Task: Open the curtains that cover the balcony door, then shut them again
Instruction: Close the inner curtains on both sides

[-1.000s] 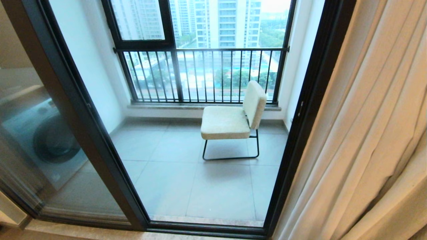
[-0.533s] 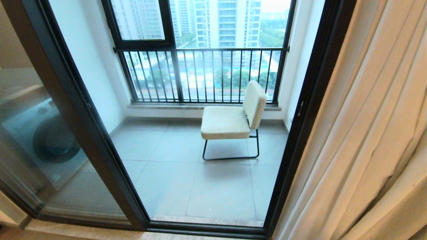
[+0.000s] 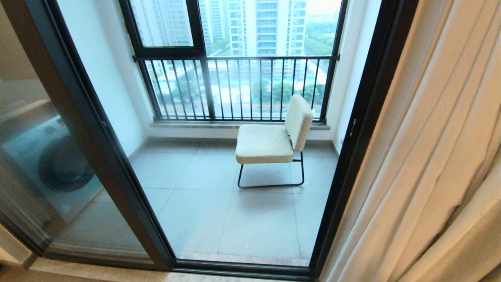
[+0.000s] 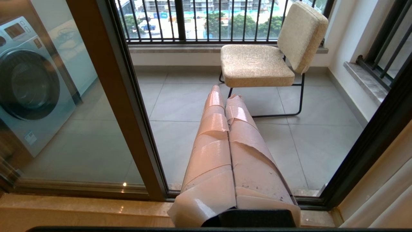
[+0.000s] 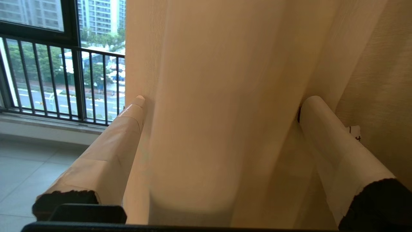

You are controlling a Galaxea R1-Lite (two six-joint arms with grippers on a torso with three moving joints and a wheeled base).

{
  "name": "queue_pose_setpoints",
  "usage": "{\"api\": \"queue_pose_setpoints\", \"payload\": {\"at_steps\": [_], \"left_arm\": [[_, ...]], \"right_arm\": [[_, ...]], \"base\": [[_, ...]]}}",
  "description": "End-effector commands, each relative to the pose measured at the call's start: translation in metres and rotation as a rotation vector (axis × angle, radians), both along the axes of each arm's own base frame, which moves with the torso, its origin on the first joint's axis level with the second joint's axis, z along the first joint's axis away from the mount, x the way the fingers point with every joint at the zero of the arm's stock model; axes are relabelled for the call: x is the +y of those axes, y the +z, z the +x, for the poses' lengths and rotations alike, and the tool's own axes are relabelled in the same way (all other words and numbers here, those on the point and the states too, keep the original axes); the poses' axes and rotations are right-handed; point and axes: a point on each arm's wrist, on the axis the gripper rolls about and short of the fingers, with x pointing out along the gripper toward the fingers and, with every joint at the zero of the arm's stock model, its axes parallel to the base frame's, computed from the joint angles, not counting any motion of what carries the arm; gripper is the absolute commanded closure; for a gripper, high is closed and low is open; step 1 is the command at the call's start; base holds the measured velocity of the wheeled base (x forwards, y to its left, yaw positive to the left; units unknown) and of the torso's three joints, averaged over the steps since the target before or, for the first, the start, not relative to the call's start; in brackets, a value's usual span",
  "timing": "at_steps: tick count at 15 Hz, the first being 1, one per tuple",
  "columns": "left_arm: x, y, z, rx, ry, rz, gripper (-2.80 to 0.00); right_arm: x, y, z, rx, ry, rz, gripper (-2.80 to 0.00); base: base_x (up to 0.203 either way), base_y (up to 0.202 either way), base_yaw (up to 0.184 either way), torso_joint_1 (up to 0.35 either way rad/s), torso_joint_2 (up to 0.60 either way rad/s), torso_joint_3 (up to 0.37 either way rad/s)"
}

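My right gripper grabs the curtains by the fold along their free edge next, to draw them across the balcony door.
The cream-beige curtains hang bunched at the right of the head view, and the balcony door with its black frame stands uncovered. In the right wrist view my right gripper is open, with a thick fold of the curtains between its taped fingers; they straddle the fold without pinching it. My left gripper is shut on nothing and hangs low before the door's threshold. Neither arm shows in the head view.
A cream chair on black legs stands on the balcony's grey tiles. Behind it runs a black-barred railing window. A washing machine shows through the left glass pane. A stone sill lies along the door's foot.
The curtain's lower folds at the right edge of the head view have shifted slightly. The door, the chair and the camera have kept still.
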Motion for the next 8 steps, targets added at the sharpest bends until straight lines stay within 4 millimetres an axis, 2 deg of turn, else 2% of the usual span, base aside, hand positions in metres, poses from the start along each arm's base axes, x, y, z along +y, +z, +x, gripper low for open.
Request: {"api": "queue_pose_setpoints", "payload": {"at_steps": [1, 4, 8], "left_arm": [[0.0, 0.0, 0.0, -0.001, 0.001, 0.0, 0.0], [0.0, 0.0, 0.0, -0.001, 0.0, 0.0, 0.0], [0.0, 0.0, 0.0, -0.001, -0.001, 0.0, 0.0]], "right_arm": [[-0.003, -0.006, 0.018, 0.008, 0.022, 0.003, -2.8], [-0.001, -0.008, 0.031, -0.005, 0.067, -0.006, -2.8], [0.013, -0.012, 0.05, -0.019, 0.147, -0.013, -2.8]], "base": [[0.0, 0.0, 0.0, 0.0, 0.0, 0.0], [0.0, 0.0, 0.0, 0.0, 0.0, 0.0], [0.0, 0.0, 0.0, 0.0, 0.0, 0.0]]}}
